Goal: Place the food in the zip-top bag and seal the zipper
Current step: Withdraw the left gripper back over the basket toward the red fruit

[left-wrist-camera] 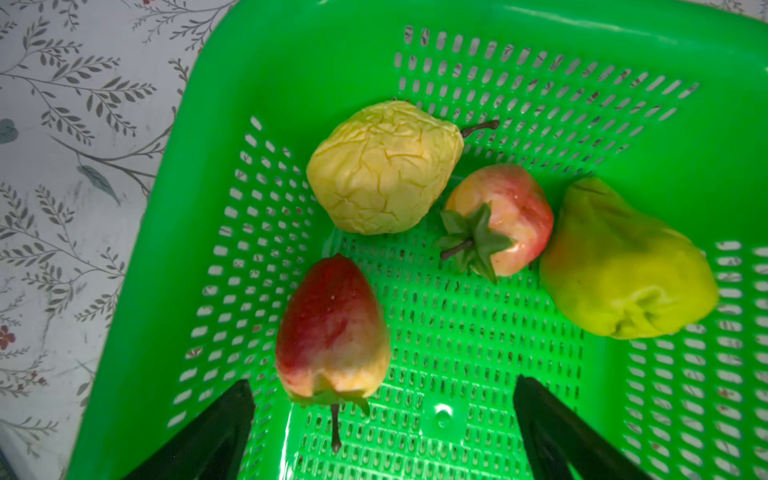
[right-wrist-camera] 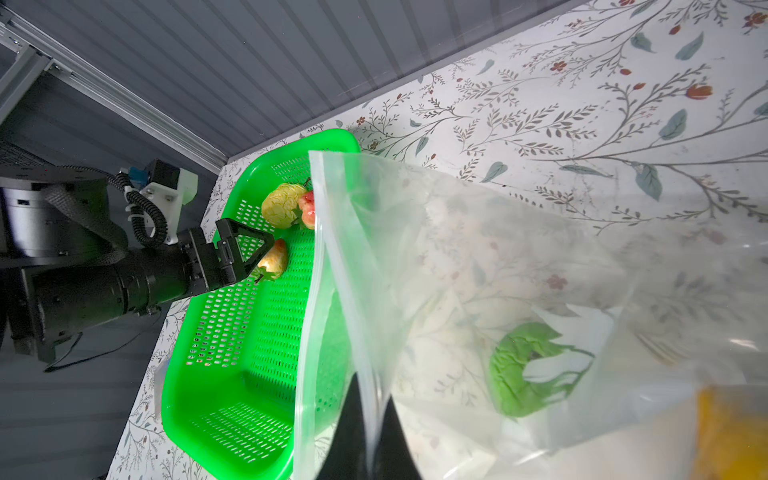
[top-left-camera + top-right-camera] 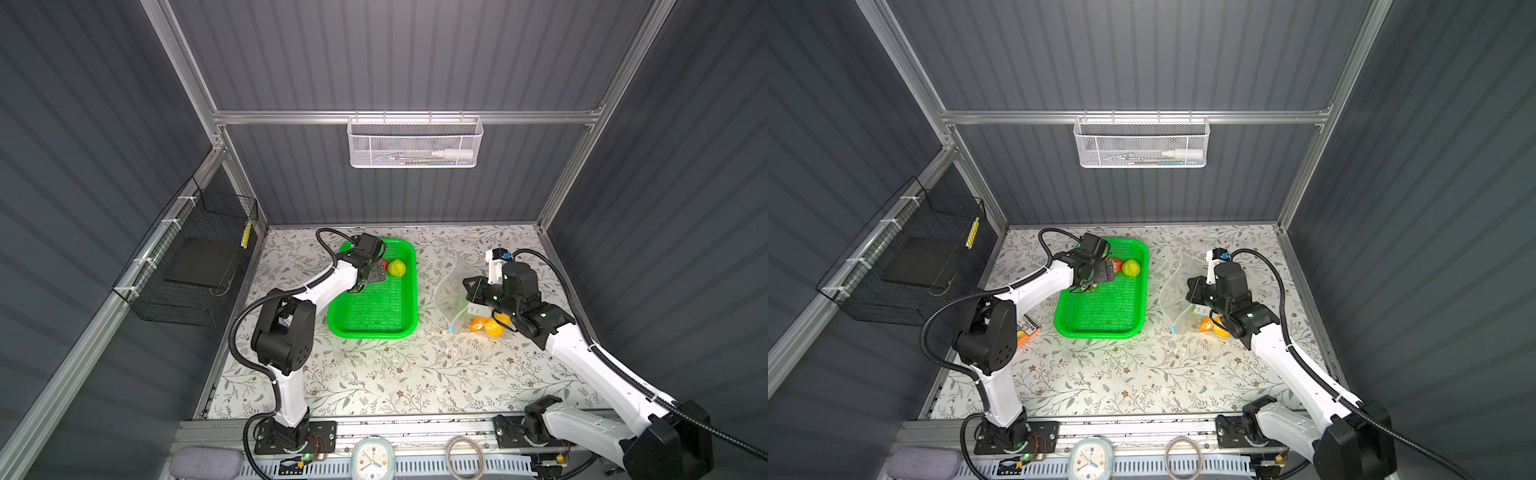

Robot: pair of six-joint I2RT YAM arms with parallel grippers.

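Observation:
The left gripper grabs the red pear shape (image 1: 332,328) across its sides near the stem end next, narrow tip pointing ahead, to insert it into the zip-top bag.
Several pieces of food lie at the far end of the green basket (image 3: 374,309): a wrinkled yellow fruit (image 1: 384,168), a red-yellow one with a green calyx (image 1: 498,218), a green pear shape (image 1: 623,266) and a red pear shape (image 1: 332,328). My left gripper (image 1: 382,380) hovers open above the red pear shape, which lies below its fingertips untouched. My right gripper (image 2: 370,399) is shut on the mouth edge of the zip-top bag (image 3: 451,291), holding it up and open. Inside are a green leafy ball (image 2: 515,374) and orange-yellow fruits (image 3: 488,326). The zipper's blue slider (image 3: 451,329) sits at the near end.
A white mesh basket (image 3: 413,141) hangs on the back rail and a black wire basket (image 3: 195,257) on the left wall. A clock (image 3: 371,461) and a cord ring (image 3: 464,457) lie on the front rail. A small orange packet (image 3: 1027,330) lies under the left arm.

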